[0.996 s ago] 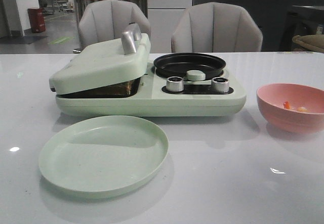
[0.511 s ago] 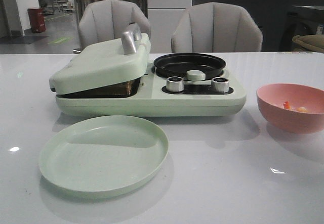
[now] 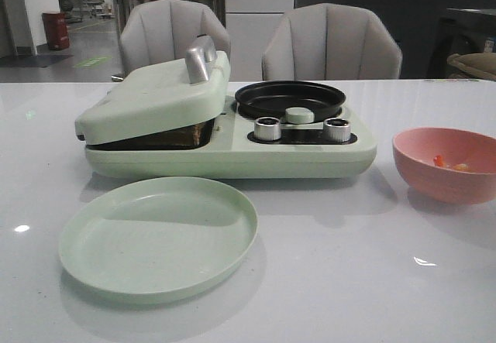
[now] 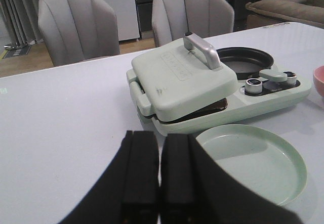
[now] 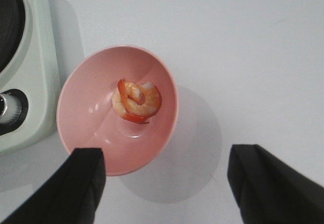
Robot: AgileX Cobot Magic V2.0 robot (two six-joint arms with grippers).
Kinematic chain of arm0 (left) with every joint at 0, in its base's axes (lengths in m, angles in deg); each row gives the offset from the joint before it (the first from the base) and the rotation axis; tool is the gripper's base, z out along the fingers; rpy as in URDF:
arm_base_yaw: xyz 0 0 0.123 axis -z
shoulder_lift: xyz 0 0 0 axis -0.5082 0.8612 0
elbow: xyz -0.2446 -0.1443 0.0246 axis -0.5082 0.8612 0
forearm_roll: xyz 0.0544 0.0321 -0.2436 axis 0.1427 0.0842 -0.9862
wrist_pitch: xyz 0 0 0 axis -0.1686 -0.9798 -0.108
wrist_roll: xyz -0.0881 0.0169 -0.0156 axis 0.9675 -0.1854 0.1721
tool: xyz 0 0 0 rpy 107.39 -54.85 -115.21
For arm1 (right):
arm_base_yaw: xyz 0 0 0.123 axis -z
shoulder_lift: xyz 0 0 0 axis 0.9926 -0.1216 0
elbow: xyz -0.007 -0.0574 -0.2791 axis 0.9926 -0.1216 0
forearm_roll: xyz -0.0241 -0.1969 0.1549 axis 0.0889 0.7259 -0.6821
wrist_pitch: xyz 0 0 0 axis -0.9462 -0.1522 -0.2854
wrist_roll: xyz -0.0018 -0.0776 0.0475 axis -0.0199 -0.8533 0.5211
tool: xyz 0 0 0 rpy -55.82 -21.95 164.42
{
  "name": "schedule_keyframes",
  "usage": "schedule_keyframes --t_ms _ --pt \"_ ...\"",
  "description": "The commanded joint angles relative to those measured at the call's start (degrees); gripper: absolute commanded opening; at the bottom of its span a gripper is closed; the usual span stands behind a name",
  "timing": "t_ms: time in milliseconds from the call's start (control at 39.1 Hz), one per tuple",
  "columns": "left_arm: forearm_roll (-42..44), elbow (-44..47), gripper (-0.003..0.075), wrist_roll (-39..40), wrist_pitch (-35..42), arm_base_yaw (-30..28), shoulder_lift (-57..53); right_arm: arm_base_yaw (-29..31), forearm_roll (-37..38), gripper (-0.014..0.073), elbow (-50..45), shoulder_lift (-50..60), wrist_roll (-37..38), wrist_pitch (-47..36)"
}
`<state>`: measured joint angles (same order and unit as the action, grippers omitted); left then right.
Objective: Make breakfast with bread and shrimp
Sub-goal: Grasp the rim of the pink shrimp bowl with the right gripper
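Observation:
The right gripper grabs the round pink bowl by the thin rim away from the breakfast maker (image 5: 167, 140) next, since the bowl spreads wider than my open fingers.
The shrimp (image 5: 136, 101) are curled orange-pink pieces lying in a pink bowl (image 5: 91, 133), which stands at the table's right (image 3: 418, 165); in the front view the shrimp (image 3: 448, 162) just show over its rim. My right gripper (image 5: 166, 158) hangs open above the bowl's edge, with nothing between its fingers. Of the bread only a dark brown edge (image 3: 190, 135) shows, in the gap under the breakfast maker's tilted lid (image 3: 155, 95). My left gripper (image 4: 160, 138) is shut and empty, above the table short of the maker (image 4: 182, 77). Neither gripper appears in the front view.
A black round pan (image 3: 291, 97) sits on the maker's right half behind two metal knobs (image 3: 267, 128) and a pale green knob (image 3: 300, 114). A pale green plate (image 3: 159, 234) lies in front of the maker. Two grey chairs stand behind the table.

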<state>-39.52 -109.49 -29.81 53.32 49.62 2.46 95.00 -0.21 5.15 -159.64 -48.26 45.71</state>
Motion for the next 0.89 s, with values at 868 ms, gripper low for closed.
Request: schedule_keyframes --t_ms 868 --pt "-0.6 -1.4 0.0114 0.7 4.7 -0.1 -0.7 0.7 -7.2 0.0591 17.1 -29.7 -12.7 -1.0"
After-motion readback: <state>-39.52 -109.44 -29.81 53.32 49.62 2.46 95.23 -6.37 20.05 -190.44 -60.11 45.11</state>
